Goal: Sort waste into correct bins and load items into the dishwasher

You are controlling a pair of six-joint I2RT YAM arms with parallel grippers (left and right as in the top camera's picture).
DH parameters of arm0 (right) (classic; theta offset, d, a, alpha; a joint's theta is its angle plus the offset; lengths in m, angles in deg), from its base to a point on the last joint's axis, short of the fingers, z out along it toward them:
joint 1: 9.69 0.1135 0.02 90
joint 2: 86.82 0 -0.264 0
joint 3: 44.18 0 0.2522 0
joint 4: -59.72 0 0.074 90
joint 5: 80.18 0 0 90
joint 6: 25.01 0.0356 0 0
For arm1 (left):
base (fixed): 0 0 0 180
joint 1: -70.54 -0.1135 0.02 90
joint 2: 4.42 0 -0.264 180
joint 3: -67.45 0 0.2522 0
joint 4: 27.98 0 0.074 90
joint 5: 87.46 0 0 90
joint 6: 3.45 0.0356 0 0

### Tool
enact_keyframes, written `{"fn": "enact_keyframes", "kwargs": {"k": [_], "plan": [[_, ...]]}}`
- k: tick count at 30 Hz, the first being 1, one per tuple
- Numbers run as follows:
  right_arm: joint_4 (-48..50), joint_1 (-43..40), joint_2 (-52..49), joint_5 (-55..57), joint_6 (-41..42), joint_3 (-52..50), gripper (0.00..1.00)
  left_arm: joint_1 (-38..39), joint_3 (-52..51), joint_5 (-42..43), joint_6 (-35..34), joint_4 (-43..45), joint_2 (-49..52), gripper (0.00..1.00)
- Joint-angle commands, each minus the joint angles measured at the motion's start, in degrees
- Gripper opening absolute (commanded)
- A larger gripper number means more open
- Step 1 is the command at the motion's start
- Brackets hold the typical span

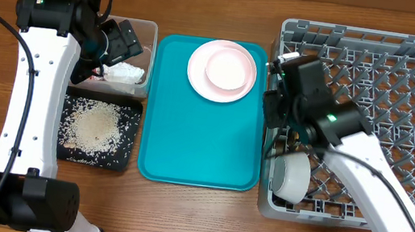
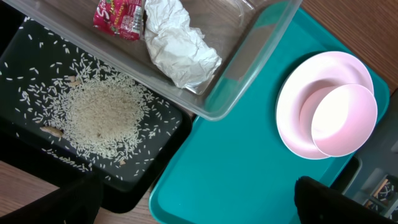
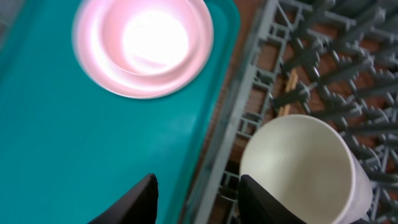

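Note:
My right gripper grabs the white cup by the side at the rim of its open end (image 1: 283, 177) (image 3: 348, 160) next, leaving the cup's body free to turn and load.
A white cup (image 1: 293, 175) (image 3: 305, 168) lies on its side in the front left corner of the grey dishwasher rack (image 1: 379, 51). My right gripper (image 1: 281, 102) (image 3: 199, 186) hangs open over the rack's left wall, empty, with the cup just to its right. A wooden chopstick (image 3: 289, 93) shows among the pegs. The pink plate (image 1: 222, 71) (image 2: 298, 118) carries a pink bowl (image 2: 344, 119) on the teal tray. My left gripper (image 1: 125, 39) (image 2: 196, 199) is wide open and empty above the clear tub (image 2: 249, 68), which holds the tissue (image 2: 177, 46) and red wrapper (image 2: 118, 17). Rice (image 2: 102, 115) lies in the black tray (image 1: 130, 117).
The teal tray (image 1: 200, 139) lies between the two bins and the rack. The clear tub sits behind the black tray at the left. Bare wooden table (image 1: 193, 220) runs along the front edge.

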Motion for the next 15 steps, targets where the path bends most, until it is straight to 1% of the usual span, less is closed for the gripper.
{"fn": "enact_keyframes", "kwargs": {"k": [1,4,8,11,15], "plan": [[-0.55,-0.79,-4.37,9.57,1.86,0.59,0.46,0.37,0.83,0.02,-0.13,0.04,-0.42,1.0],[-2.97,-1.73,-4.85,16.87,5.6,0.61,0.47,0.37,0.83,0.02,-0.13,0.04,-0.42,1.0],[-7.78,-3.72,-4.68,23.32,9.01,0.61,0.54,0.37,0.83,0.02,-0.13,0.04,-0.42,1.0],[-11.41,-5.35,-4.37,24.2,11.98,0.72,0.55,0.37,0.83,0.02,-0.13,0.04,-0.42,1.0],[-12.13,-6.14,-3.85,23.1,12.55,0.72,0.57,0.37,0.83,0.02,-0.13,0.04,-0.42,1.0]]}}
